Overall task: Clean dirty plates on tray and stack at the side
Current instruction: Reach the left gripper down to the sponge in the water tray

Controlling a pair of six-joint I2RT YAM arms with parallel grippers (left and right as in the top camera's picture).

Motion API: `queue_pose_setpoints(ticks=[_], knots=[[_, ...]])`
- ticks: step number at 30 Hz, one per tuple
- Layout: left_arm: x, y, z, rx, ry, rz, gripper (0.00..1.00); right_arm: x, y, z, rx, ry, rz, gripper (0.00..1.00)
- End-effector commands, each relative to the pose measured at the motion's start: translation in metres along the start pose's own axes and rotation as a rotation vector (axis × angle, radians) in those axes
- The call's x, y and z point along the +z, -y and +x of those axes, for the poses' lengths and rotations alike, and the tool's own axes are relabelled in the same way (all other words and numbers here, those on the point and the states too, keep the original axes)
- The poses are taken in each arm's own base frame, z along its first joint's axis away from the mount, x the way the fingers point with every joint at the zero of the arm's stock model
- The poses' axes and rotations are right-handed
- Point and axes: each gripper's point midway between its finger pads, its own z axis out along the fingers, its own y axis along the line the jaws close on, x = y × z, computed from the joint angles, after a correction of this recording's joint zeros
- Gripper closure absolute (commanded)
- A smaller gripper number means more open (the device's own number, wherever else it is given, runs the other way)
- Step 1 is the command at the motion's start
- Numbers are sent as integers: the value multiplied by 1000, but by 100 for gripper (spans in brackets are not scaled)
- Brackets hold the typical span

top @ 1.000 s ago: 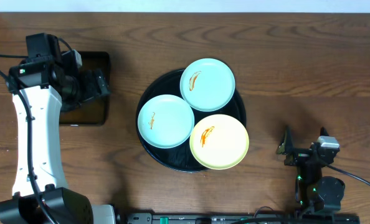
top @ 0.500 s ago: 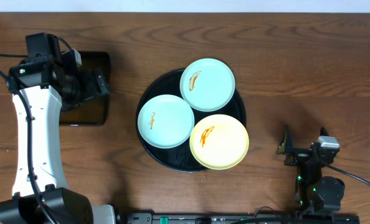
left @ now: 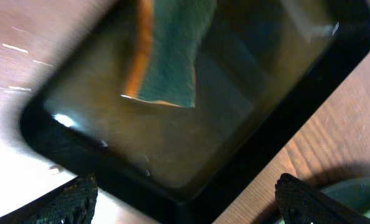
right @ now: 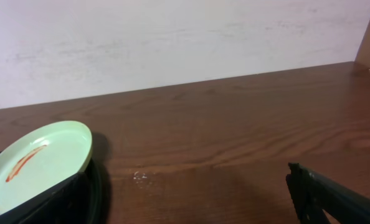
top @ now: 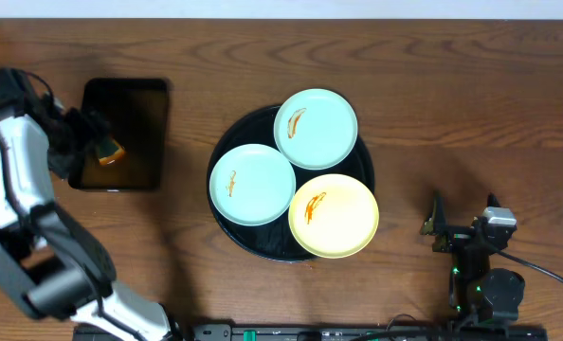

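Observation:
My left gripper grabs the green and orange sponge across its narrow middle (top: 106, 146) (left: 174, 36) next, leaving its ends free to clean the dirty plates.
Three plates lie on the round black tray (top: 259, 243), each with an orange-brown smear: a mint-blue one (top: 317, 128) at the back, a mint-blue one (top: 253, 184) at the left, a pale yellow one (top: 334, 215) at the front right. My left gripper (top: 84, 140) is open and empty at the left edge of the small rectangular tray; in the left wrist view (left: 185, 208) its fingers are spread wide. My right gripper (top: 444, 227) rests open and empty right of the round tray. The right wrist view shows a mint-blue plate (right: 35, 165).
A small rectangular black tray (top: 135, 104) at the far left holds a green and orange sponge (top: 108, 152), which also shows in the left wrist view (left: 166, 56). Bare wooden table lies between the two trays and right of the round tray.
My left arm has swung to the left and is blurred by motion. It no longer covers the rectangular tray, so the sponge now shows. The right arm and the plates have not moved.

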Motion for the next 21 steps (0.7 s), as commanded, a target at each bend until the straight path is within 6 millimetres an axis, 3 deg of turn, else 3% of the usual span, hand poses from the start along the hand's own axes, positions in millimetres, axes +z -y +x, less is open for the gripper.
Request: queue_pose_setpoints(ticks=[1,3,6,13,17,21], knots=[[20,27,6,66,-75,177,8,0,1,0,-13,0,3,1],[32,26,-12,93,-15,168,8,0,1,0,-13,0,3,1],[40,3,-30,99,58,31,8,0,1,0,-13,0,3,1],[53,-39,-43,107,102,-212,8,0,1,0,-13,0,3,1],[60,-37,-45,127,104,-213,10,0,1,0,-13,0,3,1],[63,-18,-45,169,118,-181,15,0,1,0,-13,0,3,1]])
